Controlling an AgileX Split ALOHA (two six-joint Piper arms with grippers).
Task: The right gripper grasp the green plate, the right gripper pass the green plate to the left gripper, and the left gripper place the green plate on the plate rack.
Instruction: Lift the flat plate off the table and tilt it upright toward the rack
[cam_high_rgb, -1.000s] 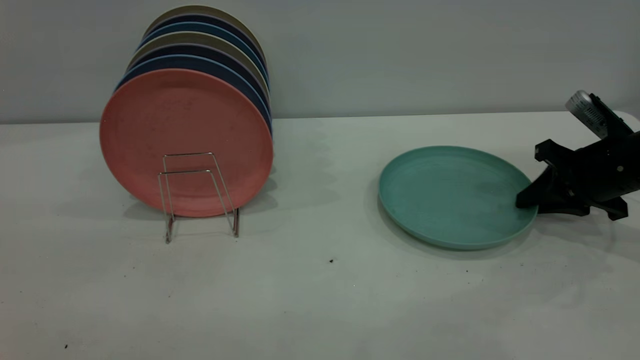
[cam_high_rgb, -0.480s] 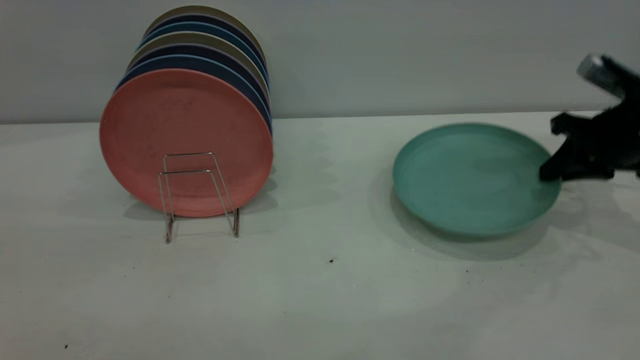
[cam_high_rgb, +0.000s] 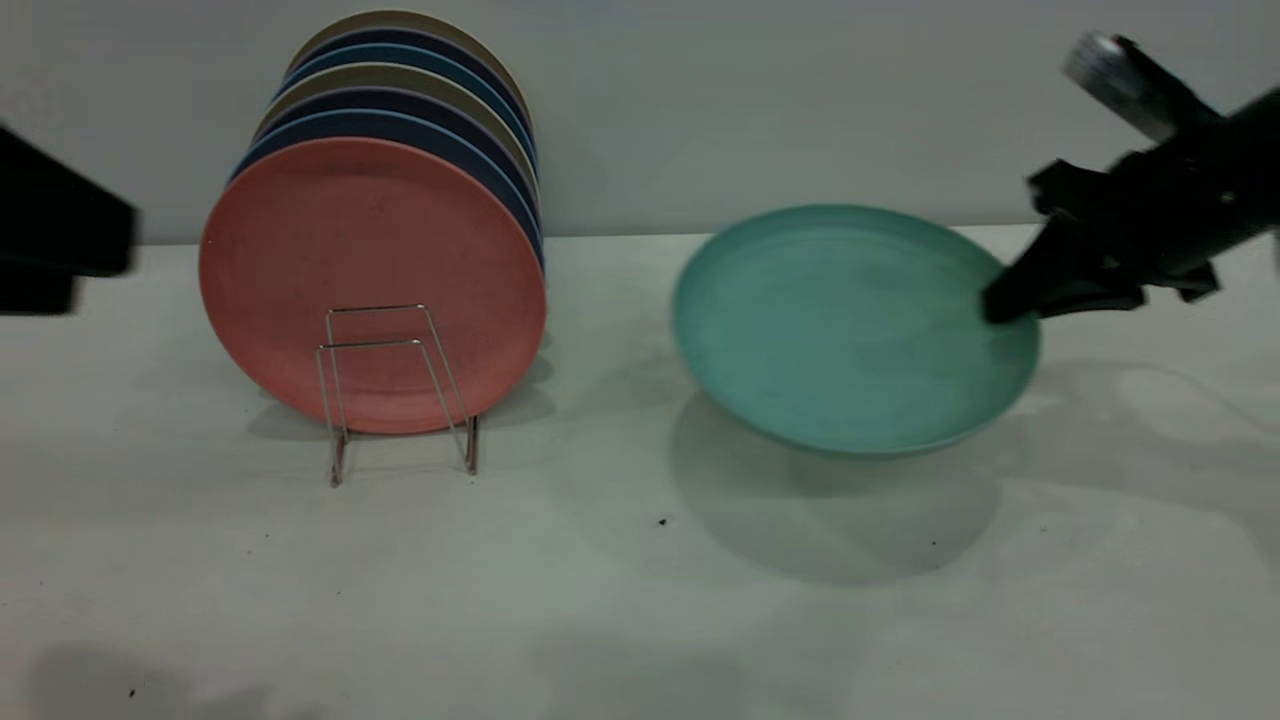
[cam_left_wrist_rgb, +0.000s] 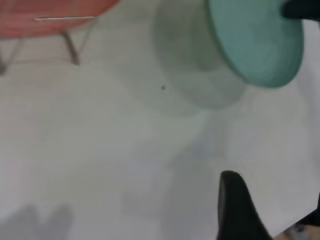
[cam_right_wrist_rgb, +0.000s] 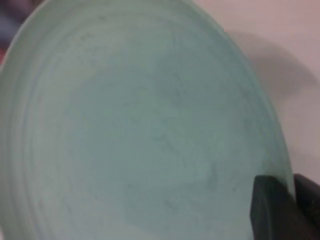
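The left gripper grips the green plate by its free rim (cam_high_rgb: 680, 308) opposite the pinched edge next. It then places the plate on the plate rack (cam_high_rgb: 400, 390).
The green plate (cam_high_rgb: 850, 330) hangs tilted in the air above the table, right of centre, with its shadow on the table below. My right gripper (cam_high_rgb: 1000, 305) is shut on the plate's right rim; in the right wrist view its fingers (cam_right_wrist_rgb: 272, 210) pinch the rim of the plate (cam_right_wrist_rgb: 140, 130). My left gripper (cam_high_rgb: 90, 245) is at the far left, above the table, left of the plate rack (cam_high_rgb: 400, 390). In the left wrist view its fingers (cam_left_wrist_rgb: 235, 205) stand wide apart and empty, with the green plate (cam_left_wrist_rgb: 255, 45) far ahead.
Several plates stand upright in the rack, a salmon-pink one (cam_high_rgb: 370, 260) in front and dark blue and beige ones behind. Two wire loops stand free in front of the pink plate. The grey table (cam_high_rgb: 640, 600) reaches back to a wall.
My right gripper has lifted the green plate off the table and carried it up and to the left. My left gripper has come into view at the far left.
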